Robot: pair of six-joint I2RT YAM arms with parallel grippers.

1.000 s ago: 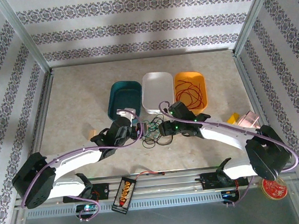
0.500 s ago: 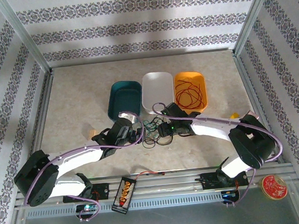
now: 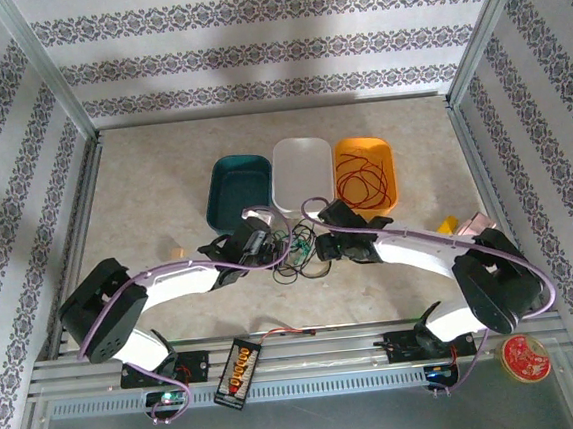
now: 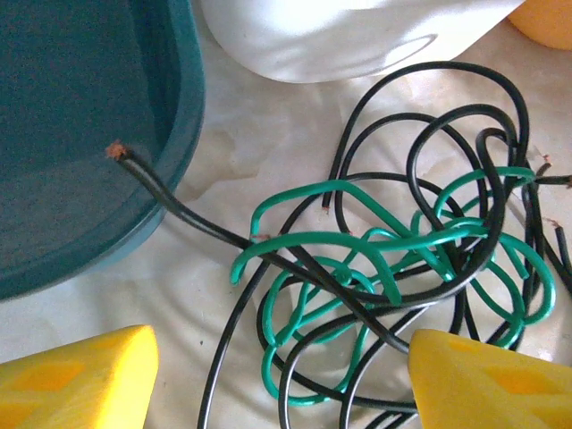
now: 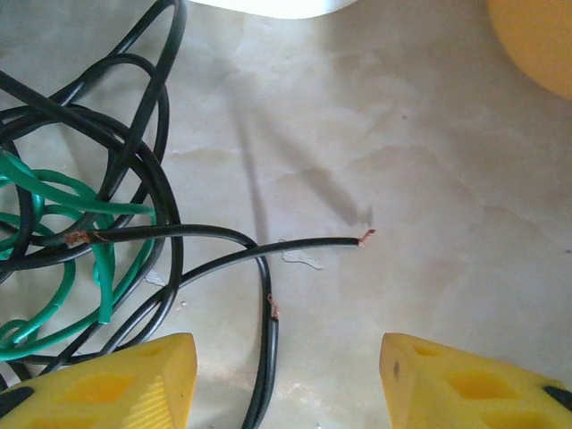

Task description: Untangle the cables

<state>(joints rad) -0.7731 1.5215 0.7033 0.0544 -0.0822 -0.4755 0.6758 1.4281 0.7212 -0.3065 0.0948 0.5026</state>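
Observation:
My left gripper grabs the black cable at the tangle's edge beside the teal tray (image 4: 89, 134) next, leaving opposite loose ends for my right gripper to untangle.
A tangle of green and black cables (image 3: 293, 259) lies on the table just in front of the trays. My left gripper (image 3: 266, 246) sits at its left edge, open, the yellow fingertips (image 4: 76, 375) straddling loops of the cables (image 4: 393, 268) without touching them. One black end sticks up in the air near the rim of the teal tray (image 4: 89, 134). My right gripper (image 3: 322, 248) hovers at the tangle's right side, open, with loose black cable ends (image 5: 313, 243) lying between its fingertips (image 5: 474, 384). Red cables (image 3: 360, 182) lie coiled in the orange tray (image 3: 361, 145).
A teal tray (image 3: 234, 184), a white tray (image 3: 301, 173) and the orange tray stand side by side behind the tangle. A battery pack (image 3: 240, 369) with its red-black lead lies on the near rail. Yellow and pink items (image 3: 465, 227) sit at the right, a red disc (image 3: 525, 359) at the near right.
Both arms have dropped lower over the table. The left gripper has slid right toward the tangle, and the right gripper has edged left to its other side. Both stay open.

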